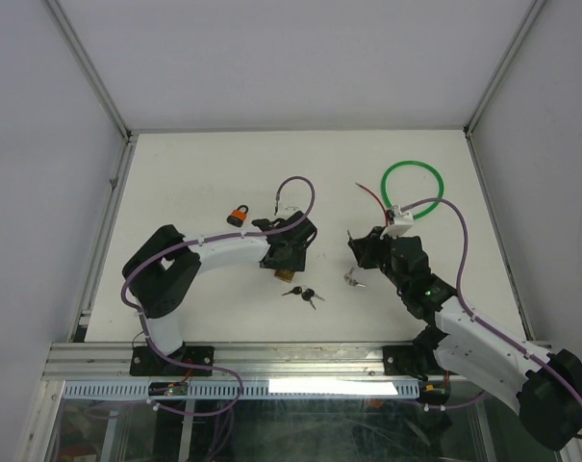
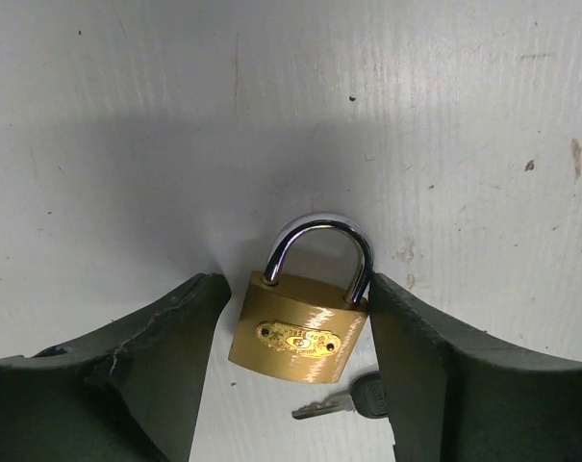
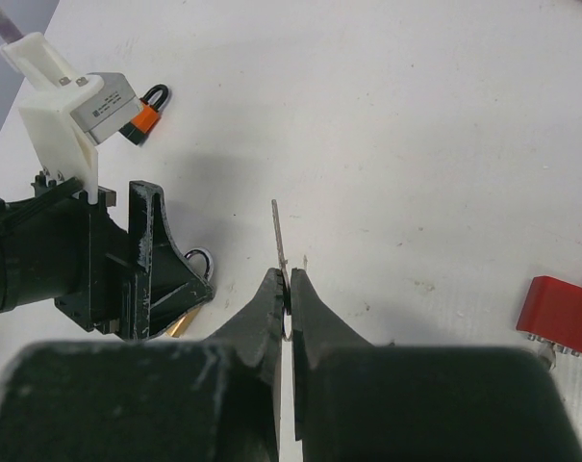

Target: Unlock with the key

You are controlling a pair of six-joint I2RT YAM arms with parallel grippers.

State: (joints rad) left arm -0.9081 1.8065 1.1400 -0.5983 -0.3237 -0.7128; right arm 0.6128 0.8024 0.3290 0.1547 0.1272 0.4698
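Note:
My left gripper is to grab the brass padlock (image 1: pixel 284 275) next by the narrow sides of its body. The padlock's end opposite the shackle then stays open for the key to unlock.
A brass padlock (image 2: pixel 295 332) with a steel shackle lies flat on the white table, between the fingers of my left gripper (image 2: pixel 293 284). The right finger (image 2: pixel 416 366) touches the lock's corner and a thin gap shows at the left finger, so the jaws stand open around it. From above, the left gripper (image 1: pixel 289 262) covers most of the padlock (image 1: pixel 284 275). My right gripper (image 3: pixel 288 279) is shut on a silver key (image 3: pixel 279 231), its blade sticking out forward above the table. It hovers right of the left gripper.
Loose black-headed keys (image 1: pixel 302 294) lie just in front of the padlock, one by my left gripper's right finger (image 2: pixel 339 404). An orange padlock (image 1: pixel 238 216) sits to the far left. A green cable loop (image 1: pixel 413 190) and a red cable lock (image 3: pixel 560 313) lie right.

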